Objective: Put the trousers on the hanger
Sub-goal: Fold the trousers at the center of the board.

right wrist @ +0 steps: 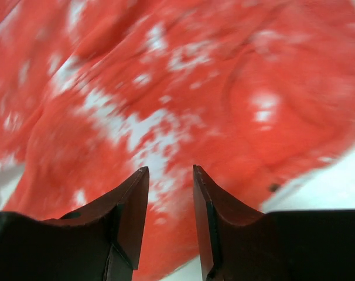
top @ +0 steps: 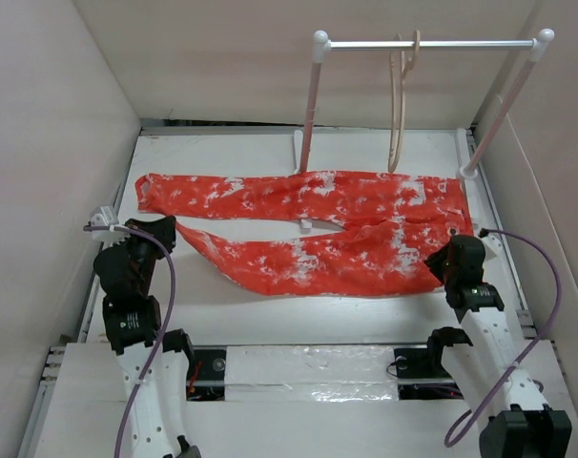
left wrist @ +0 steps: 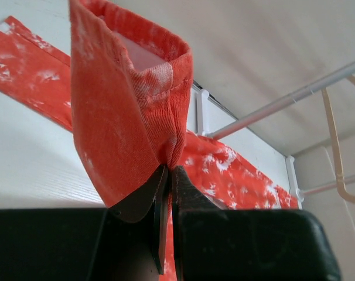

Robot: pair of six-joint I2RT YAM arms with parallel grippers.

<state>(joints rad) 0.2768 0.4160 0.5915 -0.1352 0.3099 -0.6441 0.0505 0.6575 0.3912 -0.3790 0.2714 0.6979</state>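
Observation:
I need to fold the near leg over for the hanger, so next I will pick up the trousers (top: 346, 224) by the near waist corner (top: 436, 281) with my right gripper.
The red-orange trousers (top: 346, 224) with white blotches lie flat across the table, legs to the left, waist to the right. My left gripper (top: 170, 229) is shut on the cuff of the near leg; in the left wrist view the cuff (left wrist: 125, 99) stands up folded out of the pinched tips of that gripper (left wrist: 169, 168). At the near corner of the waist, my right gripper (top: 444, 260) is open. In the right wrist view it (right wrist: 170, 170) hovers just over the fabric (right wrist: 166, 88), with a small dark button (right wrist: 274, 187) beside it. The pale beige hanger (top: 397, 114) hangs by its hook from the rail.
A white two-post rail rack (top: 427, 44) stands at the back right of the table (top: 241, 153), its posts (top: 309, 105) just behind the trousers. Beige walls close in the left, back and right sides. The posts (left wrist: 283, 100) and hanger (left wrist: 335, 146) also show in the left wrist view.

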